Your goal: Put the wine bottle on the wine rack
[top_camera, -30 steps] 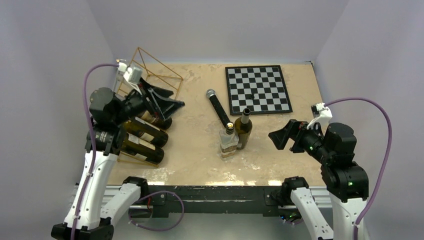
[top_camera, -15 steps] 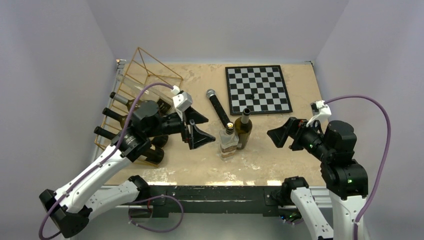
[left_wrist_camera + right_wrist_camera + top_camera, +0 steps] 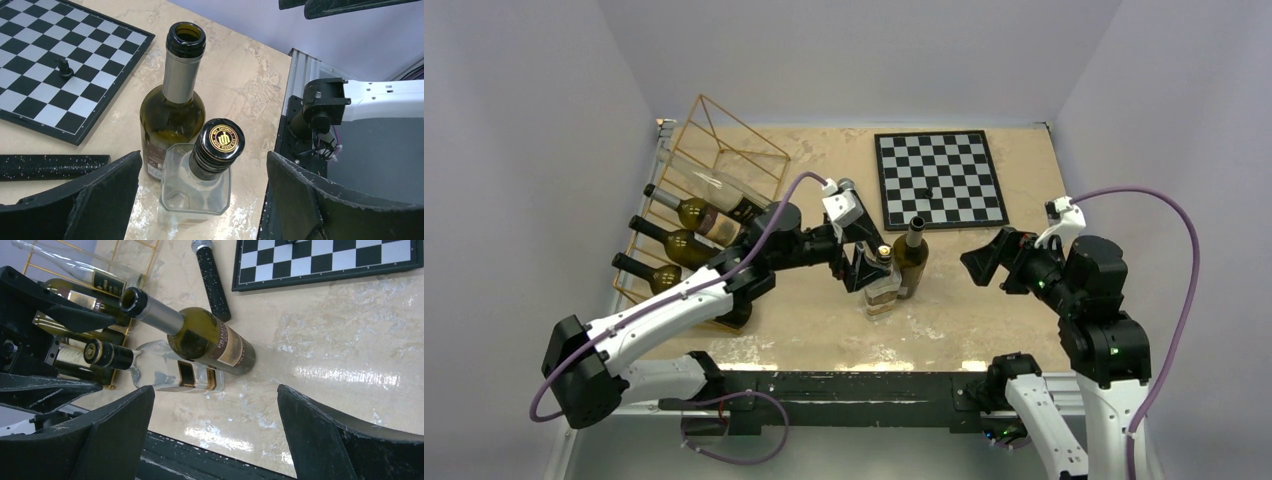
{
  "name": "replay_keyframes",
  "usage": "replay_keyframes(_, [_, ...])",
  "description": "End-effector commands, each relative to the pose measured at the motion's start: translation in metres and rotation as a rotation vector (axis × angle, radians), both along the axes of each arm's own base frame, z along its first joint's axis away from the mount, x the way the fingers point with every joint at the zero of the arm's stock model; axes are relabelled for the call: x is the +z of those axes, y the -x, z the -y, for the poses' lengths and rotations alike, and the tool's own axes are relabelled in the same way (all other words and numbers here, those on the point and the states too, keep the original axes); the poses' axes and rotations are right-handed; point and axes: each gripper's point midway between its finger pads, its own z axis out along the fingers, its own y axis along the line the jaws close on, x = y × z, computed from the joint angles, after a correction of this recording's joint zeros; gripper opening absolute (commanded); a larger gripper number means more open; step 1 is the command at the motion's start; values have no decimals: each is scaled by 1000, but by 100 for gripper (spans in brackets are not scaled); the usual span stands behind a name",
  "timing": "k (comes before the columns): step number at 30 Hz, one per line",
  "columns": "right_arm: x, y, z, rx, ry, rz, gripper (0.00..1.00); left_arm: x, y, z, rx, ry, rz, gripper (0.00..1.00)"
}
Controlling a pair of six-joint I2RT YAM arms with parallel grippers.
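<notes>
I should next grab the clear bottle by its black-capped neck [image 3: 884,254] with my left gripper, so its square body stays free to lie on the wine rack [image 3: 724,135].
The gold wire wine rack [image 3: 724,135] stands at the far left with several bottles lying on it. A dark green wine bottle [image 3: 912,262] with an open neck stands upright mid-table, touching a clear square bottle [image 3: 882,290] with a black cap. My left gripper [image 3: 864,268] is open, its jaws on either side of the clear bottle's cap [image 3: 222,142], touching nothing. In the left wrist view the green bottle [image 3: 172,112] stands just behind the clear one. My right gripper [image 3: 986,262] is open and empty, to the right of both bottles [image 3: 210,340].
A black microphone [image 3: 861,212] lies behind the upright bottles. A black-and-white chessboard [image 3: 939,178] with one small dark piece lies at the back right. The table's front edge and black rail [image 3: 854,385] run below the bottles.
My left arm has swung right from the rack to the two upright bottles, uncovering the bottles on the rack. My right gripper has shifted slightly.
</notes>
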Motion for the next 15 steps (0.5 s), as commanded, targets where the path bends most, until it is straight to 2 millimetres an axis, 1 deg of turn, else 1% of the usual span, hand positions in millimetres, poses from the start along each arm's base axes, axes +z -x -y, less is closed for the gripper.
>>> replay_keyframes(1, [-1, -12, 6, -42, 14, 21, 98, 17, 1, 18, -72, 90, 123, 99])
replay_keyframes(6, [-1, -10, -1, 10, 7, 47, 99, 20, 24, 29, -234, 144, 179, 96])
replay_keyframes(8, [-1, -9, -2, 20, 4, 49, 99, 17, 24, 32, -252, 136, 184, 95])
replay_keyframes(10, [-1, -7, -3, 24, 2, 52, 99, 13, 21, 35, -254, 119, 179, 92])
replay_keyframes(15, [-1, -6, -3, 26, 5, 53, 99, 2, 12, 39, -227, 90, 179, 79])
